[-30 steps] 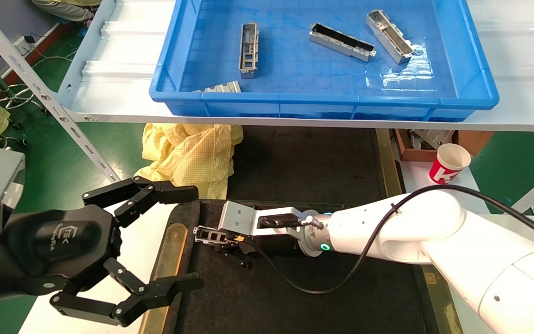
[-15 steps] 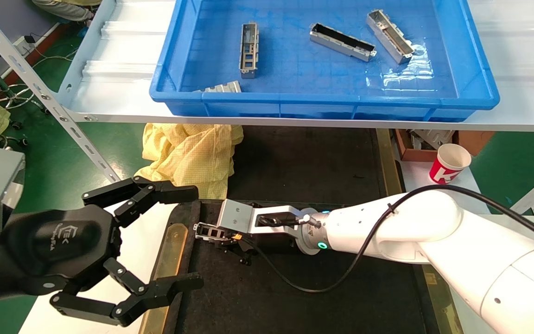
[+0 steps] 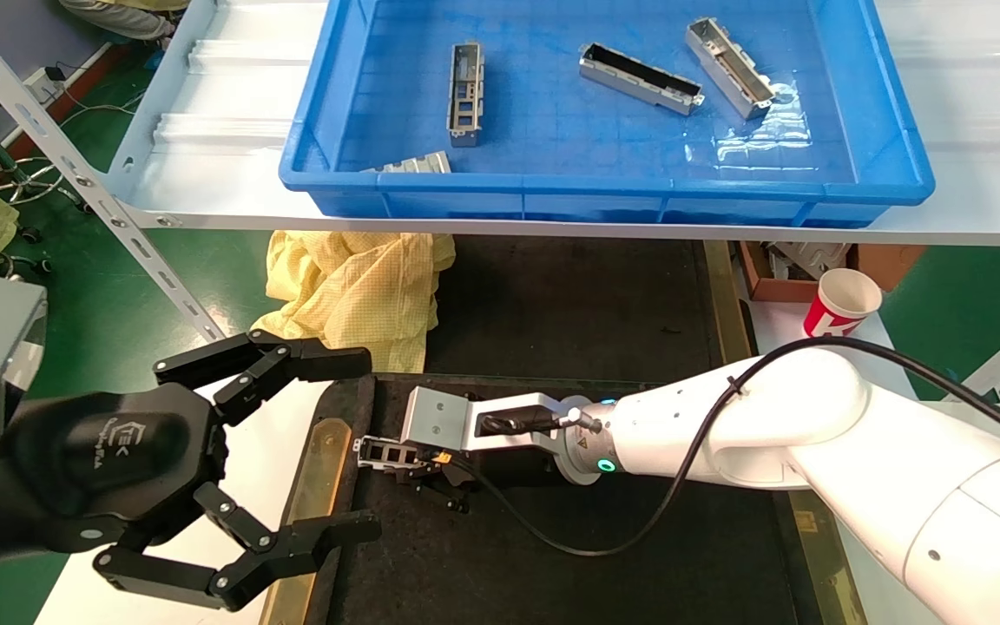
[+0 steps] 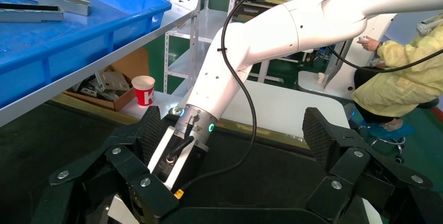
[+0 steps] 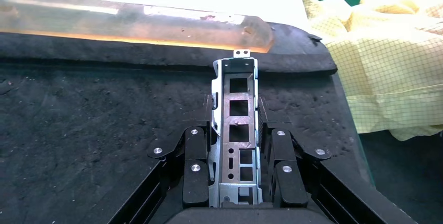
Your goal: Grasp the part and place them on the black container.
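The part's loose end sits low over the black container and the part would lie in place, so it is time for my right gripper to open now.
The part, a slim silver channel with ladder-like cutouts, is held lengthwise between the fingers of my right gripper. In the right wrist view the right gripper is shut on the part, whose free end points at the brass strip. It hangs low over the black container near its left edge; whether it touches the felt I cannot tell. My left gripper stands open and parked at the container's left side, holding nothing.
A blue crate with several more parts sits on the white shelf above. A yellow cloth lies behind the container's left corner. A red-and-white paper cup and a cardboard box stand at the right.
My right gripper has carried the part slightly left and lower toward the container's left edge. The left arm has not moved.
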`<state>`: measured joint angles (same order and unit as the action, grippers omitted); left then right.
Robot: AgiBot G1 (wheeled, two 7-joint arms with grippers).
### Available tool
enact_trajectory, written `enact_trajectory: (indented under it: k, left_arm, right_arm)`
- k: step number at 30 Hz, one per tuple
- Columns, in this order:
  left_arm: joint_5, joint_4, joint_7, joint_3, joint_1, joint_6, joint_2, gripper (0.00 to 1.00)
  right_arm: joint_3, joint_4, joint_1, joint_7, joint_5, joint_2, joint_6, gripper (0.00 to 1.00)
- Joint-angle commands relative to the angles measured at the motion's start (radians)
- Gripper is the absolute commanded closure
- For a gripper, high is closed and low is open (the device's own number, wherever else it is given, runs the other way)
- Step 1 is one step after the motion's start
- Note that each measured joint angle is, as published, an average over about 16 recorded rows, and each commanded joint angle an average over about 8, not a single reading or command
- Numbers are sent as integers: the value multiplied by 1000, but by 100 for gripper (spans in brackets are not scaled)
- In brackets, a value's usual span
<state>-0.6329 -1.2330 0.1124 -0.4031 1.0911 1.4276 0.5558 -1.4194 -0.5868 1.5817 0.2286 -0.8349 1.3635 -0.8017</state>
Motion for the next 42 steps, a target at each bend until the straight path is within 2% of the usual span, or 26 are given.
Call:
enact_trajectory:
  k: [1,5,6,7,19,24,33,37,42]
  left_arm:
    - [0,0,0,0,0,0,0,0]
    - [0,0,0,0,0,0,0,0]
    - [0,0,0,0,0,0,0,0]
    - [0,0,0,0,0,0,0,0]
    - [0,0,0,0,0,0,0,0]
    - [0,0,0,0,0,0,0,0]
    - [0,0,0,0,0,0,0,0]
    - [0,0,0,0,0,0,0,0]
    - [0,0,0,0,0,0,0,0]
  right_arm:
    - [-5,1,0,2,4,0,-2,59]
    - [-15,4,2,7,7,0,0,10]
    - [-17,4,3,9,8,0,0,2]
    - [-20,4,3,10,9,0,0,0]
    - [-22,9,16,27,47,-3,-21,0]
    - [-7,24,26,41,84,-8,-68,0]
    - [35,103,29,61,169,-31,-203,0]
    - [47,123,27,59,191,-38,-225,0]
    - [43,115,26,60,185,-35,-217,0]
